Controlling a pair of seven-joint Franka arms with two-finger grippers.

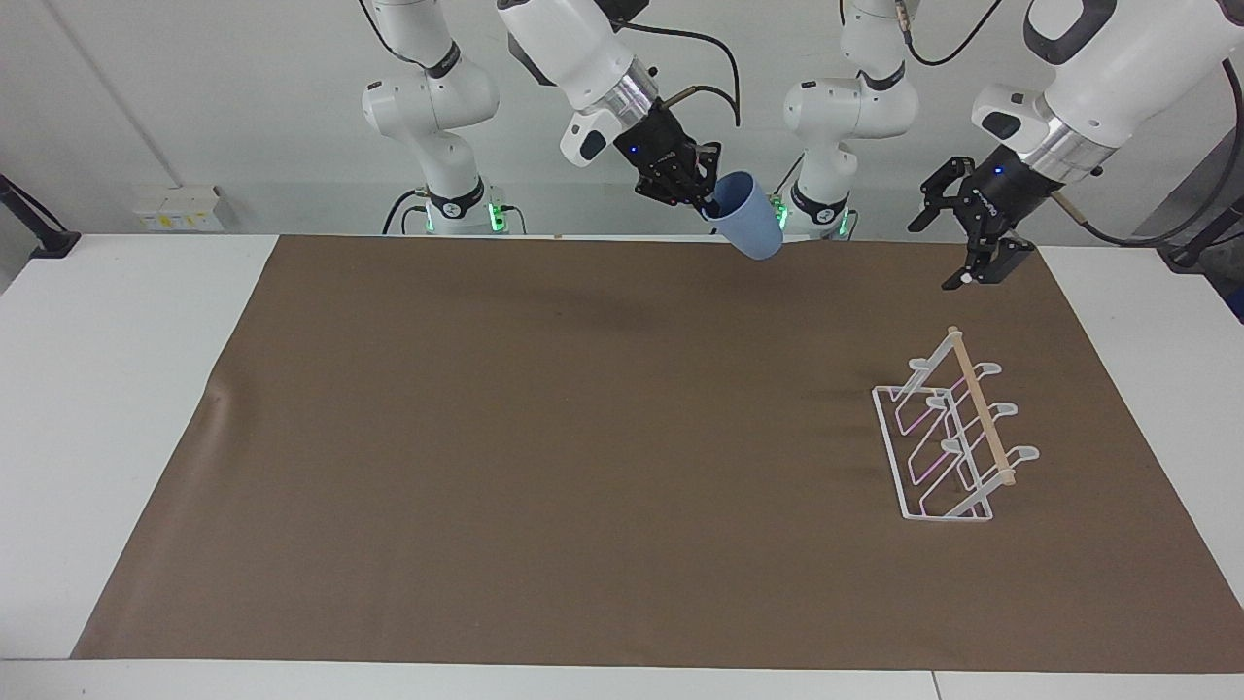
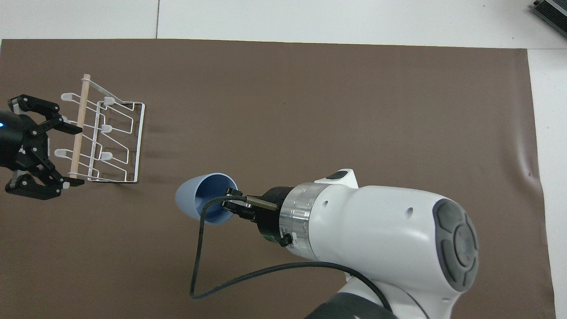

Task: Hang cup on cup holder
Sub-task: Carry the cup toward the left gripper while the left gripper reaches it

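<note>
The robot's right gripper already crowds the cup's rim, so the left gripper next needs to grab the cup by its loose base end [image 2: 184, 196] to hang it.
The light-blue cup [image 1: 750, 228] is tilted and held by its rim in my right gripper [image 1: 712, 202], which is shut on it high over the middle of the mat. In the overhead view the cup [image 2: 198, 201] shows its open mouth, with my right gripper [image 2: 231, 205] at the rim. The white wire cup holder [image 1: 948, 442] with its wooden dowel [image 1: 982, 408] stands on the mat toward the left arm's end; it also shows in the overhead view [image 2: 116, 141]. My left gripper [image 1: 931, 255] is open in the air by the holder's end nearest the robots, and in the overhead view [image 2: 76, 155] it overlaps the dowel side.
A brown mat [image 1: 486, 437] covers most of the white table [image 1: 97, 389]. The holder is the only thing standing on the mat. The right arm's cable [image 2: 199, 266] hangs in a loop under its wrist.
</note>
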